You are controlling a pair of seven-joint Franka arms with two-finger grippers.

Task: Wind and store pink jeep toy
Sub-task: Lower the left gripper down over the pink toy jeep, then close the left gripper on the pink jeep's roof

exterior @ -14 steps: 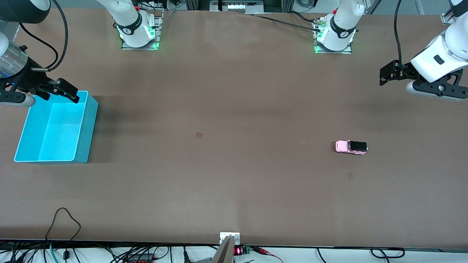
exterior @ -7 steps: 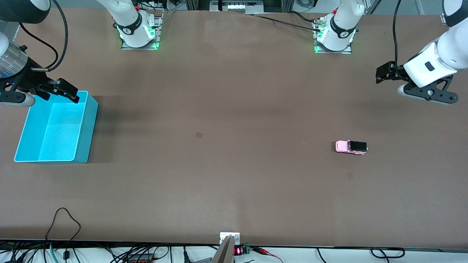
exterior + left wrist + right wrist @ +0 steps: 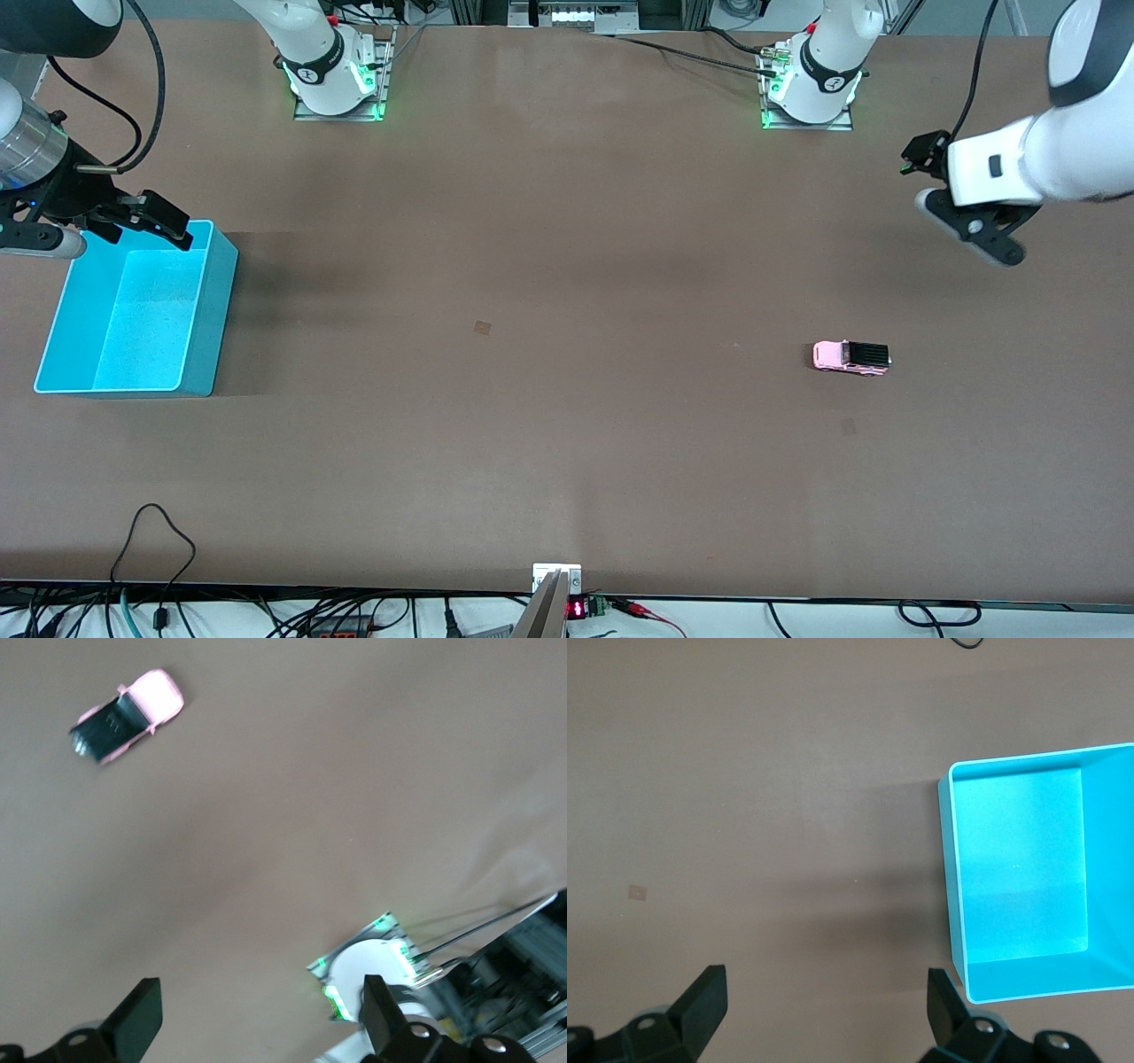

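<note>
My left gripper is to grab the pink jeep toy (image 3: 850, 357) next, holding it by its black roof panel (image 3: 868, 354), so that the toy can be wound.
The pink jeep toy (image 3: 850, 357) rests on its wheels on the brown table, toward the left arm's end, with its black roof panel facing up. In the left wrist view the jeep (image 3: 127, 715) lies well away from the fingers. My left gripper (image 3: 923, 158) hangs open and empty over bare table near that end; in its own view the left gripper (image 3: 261, 1010) has only tabletop between its jaws. My right gripper (image 3: 158, 220) waits open and empty above a corner of the turquoise bin, and in its own view the right gripper (image 3: 828, 1001) frames bare table.
An empty turquoise bin (image 3: 213, 310) stands at the right arm's end, and its rim (image 3: 950, 859) shows in the right wrist view. Both arm bases (image 3: 332, 80) (image 3: 811, 89) stand along the table's edge farthest from the front camera. Cables trail along the edge nearest to it.
The left arm has swung its wrist round, and its gripper has shifted a little toward the table's middle. The jeep and the right arm have not moved.
</note>
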